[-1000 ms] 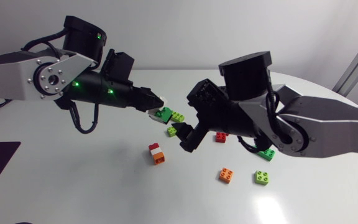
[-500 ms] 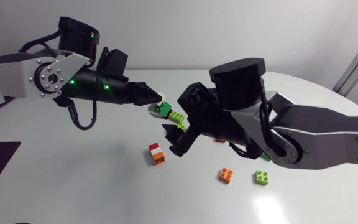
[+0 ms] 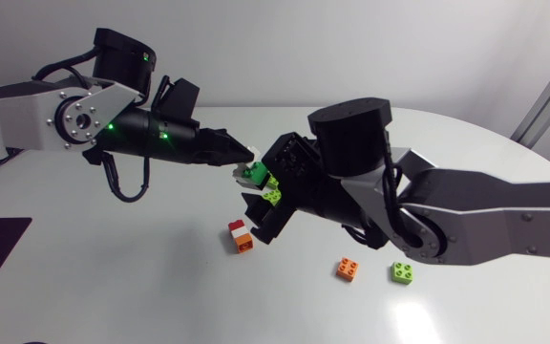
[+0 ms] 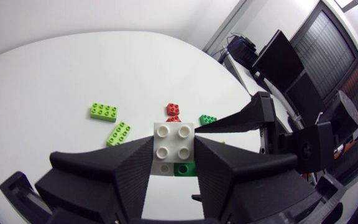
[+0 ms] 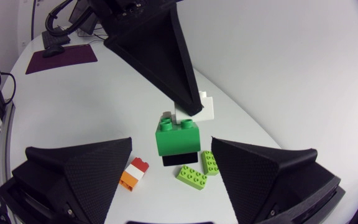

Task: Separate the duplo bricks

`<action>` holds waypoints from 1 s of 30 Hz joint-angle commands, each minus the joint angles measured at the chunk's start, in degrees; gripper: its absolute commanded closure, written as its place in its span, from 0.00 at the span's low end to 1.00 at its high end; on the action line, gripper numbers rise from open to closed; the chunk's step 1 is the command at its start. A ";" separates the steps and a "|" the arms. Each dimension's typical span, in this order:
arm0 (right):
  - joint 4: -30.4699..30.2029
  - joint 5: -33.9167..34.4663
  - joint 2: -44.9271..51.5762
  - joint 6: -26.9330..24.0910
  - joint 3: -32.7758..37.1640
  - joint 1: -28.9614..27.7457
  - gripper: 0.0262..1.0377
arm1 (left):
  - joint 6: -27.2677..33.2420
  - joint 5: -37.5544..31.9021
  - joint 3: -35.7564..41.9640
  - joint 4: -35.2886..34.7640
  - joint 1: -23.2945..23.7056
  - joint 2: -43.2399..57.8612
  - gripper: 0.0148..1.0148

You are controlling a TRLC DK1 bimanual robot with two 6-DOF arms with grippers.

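Note:
My right gripper grabs the green brick by its black base (image 5: 181, 159) next, to pull the green brick off the white brick (image 5: 204, 111).
My left gripper (image 3: 243, 155) is shut on a white brick (image 4: 173, 146), held above the table. A dark green brick (image 5: 178, 138) is stuck to the white one (image 3: 249, 171). My right gripper (image 5: 173, 180) is open, its two fingers standing wide on either side of the green brick without touching it. In the head view it (image 3: 259, 199) sits just beyond the left gripper's tips. On the table below stands a small red, white and orange stack (image 3: 240, 236).
Two lime bricks (image 5: 194, 177) lie on the table under the held stack. An orange brick (image 3: 348, 268) and a lime brick (image 3: 404, 272) lie towards the front right. A red brick (image 4: 173, 109) and a green one (image 4: 207, 119) lie further off.
My right gripper has moved left to the held stack, so its fingers now flank the green brick. The left gripper has shifted only slightly with its bricks.

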 commanded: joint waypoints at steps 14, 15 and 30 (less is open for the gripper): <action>3.00 2.07 2.12 -2.16 -2.61 1.83 0.33 | -2.02 2.06 2.74 -1.23 -1.07 0.65 0.69; 3.00 2.07 2.47 -2.16 -2.70 2.01 0.33 | -2.02 2.15 2.83 -1.32 -0.98 0.47 0.69; 3.18 2.77 1.59 -3.74 -4.02 3.33 0.74 | -2.02 4.26 1.24 -2.64 -0.89 -1.02 0.69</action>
